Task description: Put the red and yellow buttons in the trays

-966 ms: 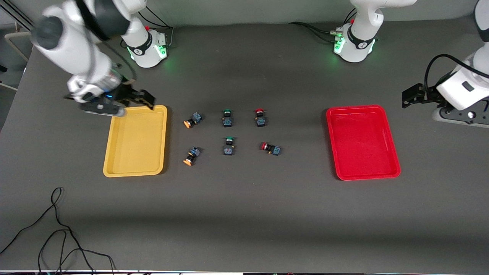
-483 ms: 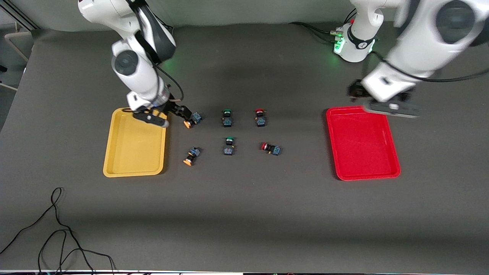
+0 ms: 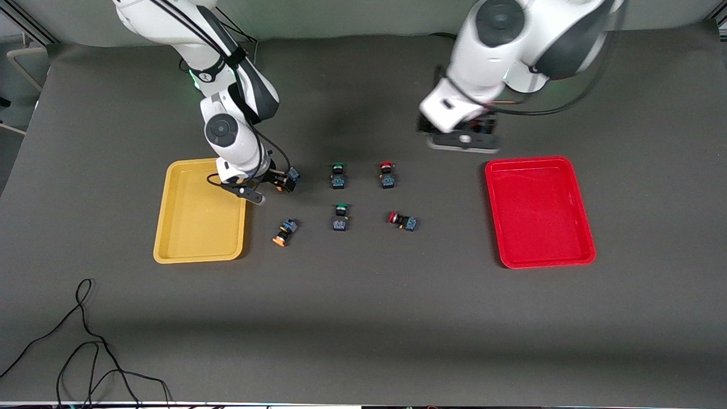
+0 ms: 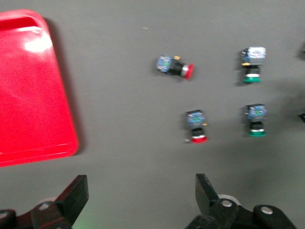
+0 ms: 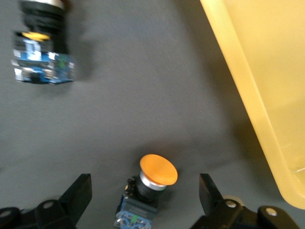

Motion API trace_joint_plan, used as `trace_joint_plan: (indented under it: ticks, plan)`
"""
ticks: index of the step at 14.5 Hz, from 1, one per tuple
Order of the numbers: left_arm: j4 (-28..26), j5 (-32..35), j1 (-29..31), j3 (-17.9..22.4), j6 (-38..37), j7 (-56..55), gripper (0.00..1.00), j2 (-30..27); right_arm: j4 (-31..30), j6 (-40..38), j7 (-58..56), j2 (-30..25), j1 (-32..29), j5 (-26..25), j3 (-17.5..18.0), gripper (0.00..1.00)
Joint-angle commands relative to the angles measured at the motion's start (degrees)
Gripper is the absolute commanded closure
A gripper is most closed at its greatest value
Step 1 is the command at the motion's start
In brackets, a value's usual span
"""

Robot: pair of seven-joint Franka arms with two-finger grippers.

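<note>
The yellow button needs to go in the yellow tray, so my right gripper will grab it by its black collar [image 5: 146, 190] next.
My right gripper [image 3: 276, 181] is low over the table beside the yellow tray [image 3: 201, 227], open. Its fingers straddle a yellow-capped button [image 3: 292, 174] lying on its side, without touching it; this shows in the right wrist view [image 5: 152, 183]. The second yellow button [image 3: 284, 232] lies nearer the camera. Two red buttons [image 3: 387, 174] [image 3: 402, 220] lie toward the red tray [image 3: 539, 210]. My left gripper [image 3: 463, 139] is open and empty in the air over bare table between the upright red button and the red tray. Both trays hold nothing.
Two green-capped buttons [image 3: 338, 175] [image 3: 340, 217] stand in the middle column between the yellow and red ones. A black cable [image 3: 85, 341] lies on the table near the front edge at the right arm's end.
My right gripper has moved from the yellow tray's corner to around the yellow button. My left arm has swung in from the table's end to over the table beside the red tray.
</note>
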Motion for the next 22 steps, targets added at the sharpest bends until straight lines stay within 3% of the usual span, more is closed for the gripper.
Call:
trace_joint_plan:
  ticks: [1, 6, 8, 9, 12, 14, 16, 19, 22]
  plan:
    - [0.06, -0.33, -4.41, 1.0, 3.26, -4.36, 0.0, 2.73, 0.13, 0.02, 3.2, 0.5, 0.39, 0.54, 1.01, 0.0]
    - [0.06, 0.2, -6.35, 1.0, 12.49, -6.92, 0.0, 12.57, 0.22, 0.29, 4.09, 2.18, 0.3, 0.63, 1.46, 0.0]
    - [-0.03, 0.38, -7.05, 1.0, 16.0, -7.36, 0.0, 16.87, 0.22, 0.46, 4.09, 2.27, 0.3, 0.63, 1.46, 0.06]
    - [-0.03, 0.55, -7.49, 1.09, 18.02, -8.49, 0.0, 18.89, 0.22, 0.46, 4.09, 2.27, 0.3, 0.63, 1.46, 0.14]
    - [-0.11, 2.83, -8.55, 1.09, 23.83, -12.89, 0.0, 25.75, 0.22, 0.81, 4.0, 2.7, 0.21, 0.72, 1.54, 0.53]
    - [-0.11, 3.89, -9.78, 1.26, 26.38, -15.26, 0.0, 28.48, 0.3, 0.81, 3.91, 2.88, 0.12, 0.72, 1.54, 0.72]
    - [-0.11, 5.64, -10.05, 1.26, 28.75, -18.51, 0.0, 31.12, 0.39, 0.03, 3.56, 1.83, 0.04, 0.81, 1.46, 0.8]
    - [-0.03, 7.93, -11.01, 1.26, 29.99, -24.92, 0.02, 32.89, 1.61, -7.76, 3.12, -3.42, -0.49, 0.81, 0.85, 0.8]
    - [0.24, 8.02, -11.1, 1.35, 29.91, -26.52, 0.63, 33.15, 4.86, -22.17, -2.03, -12.03, -3.2, 0.89, -0.65, 0.8]
